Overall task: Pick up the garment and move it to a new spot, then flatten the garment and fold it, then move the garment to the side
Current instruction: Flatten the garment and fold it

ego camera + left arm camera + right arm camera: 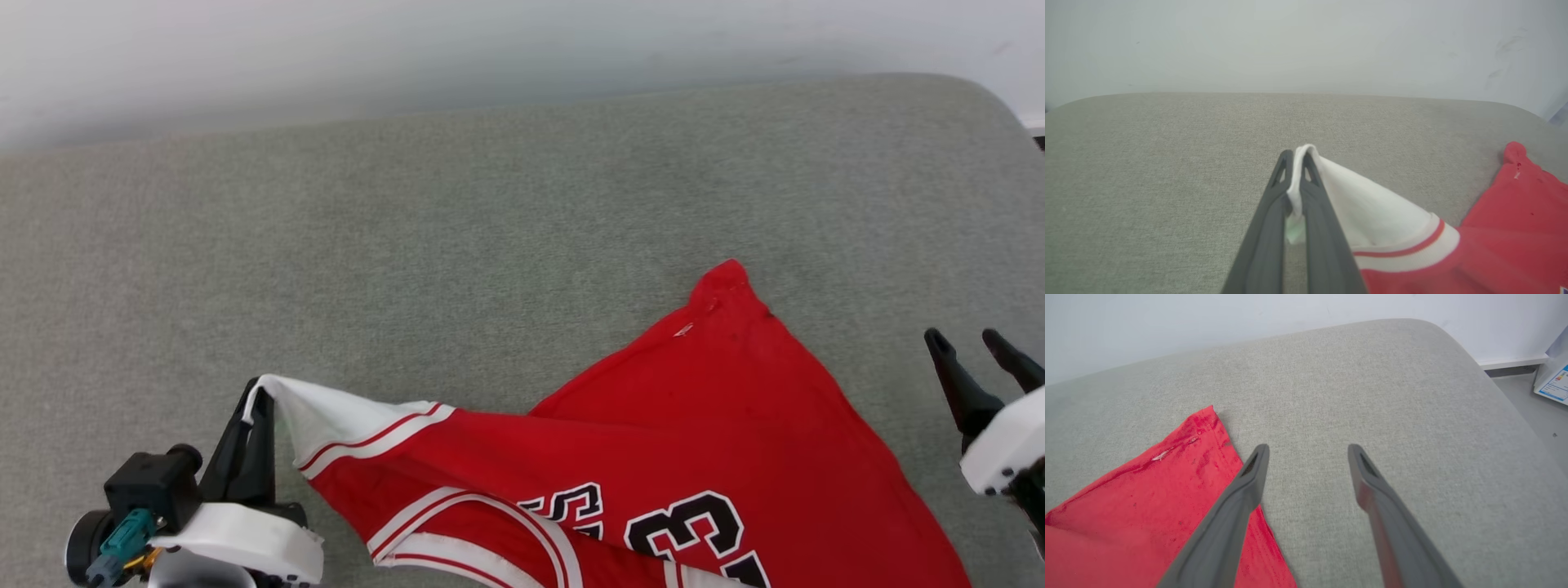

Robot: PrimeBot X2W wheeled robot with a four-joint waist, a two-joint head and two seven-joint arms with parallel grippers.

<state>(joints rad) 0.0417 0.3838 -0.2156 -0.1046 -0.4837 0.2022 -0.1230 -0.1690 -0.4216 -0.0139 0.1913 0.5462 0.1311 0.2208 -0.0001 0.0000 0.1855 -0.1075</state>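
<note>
My right gripper will next pick up the red jersey by its hem corner (727,279) beside the small white tag (683,330), so that it can flatten the jersey.
The garment (694,441) is a red jersey with black white-outlined numbers, spread on a grey cushioned surface at the lower right of the head view. One white sleeve (1367,208) with red-striped trim is stretched toward the lower left. My left gripper (260,394) is shut on that sleeve's tip, and white cloth shows pinched between its fingers (1290,192) in the left wrist view. A red corner (1202,420) of the garment points toward the far edge. My right gripper (973,343) stands open just right of the garment, nothing between its fingers (1249,477).
The grey cushioned surface (490,212) runs to a pale wall (408,49) at the back, with bare room on the left and far side. Its rounded right end (1474,363) drops to a floor where a white box with a label (1553,381) stands.
</note>
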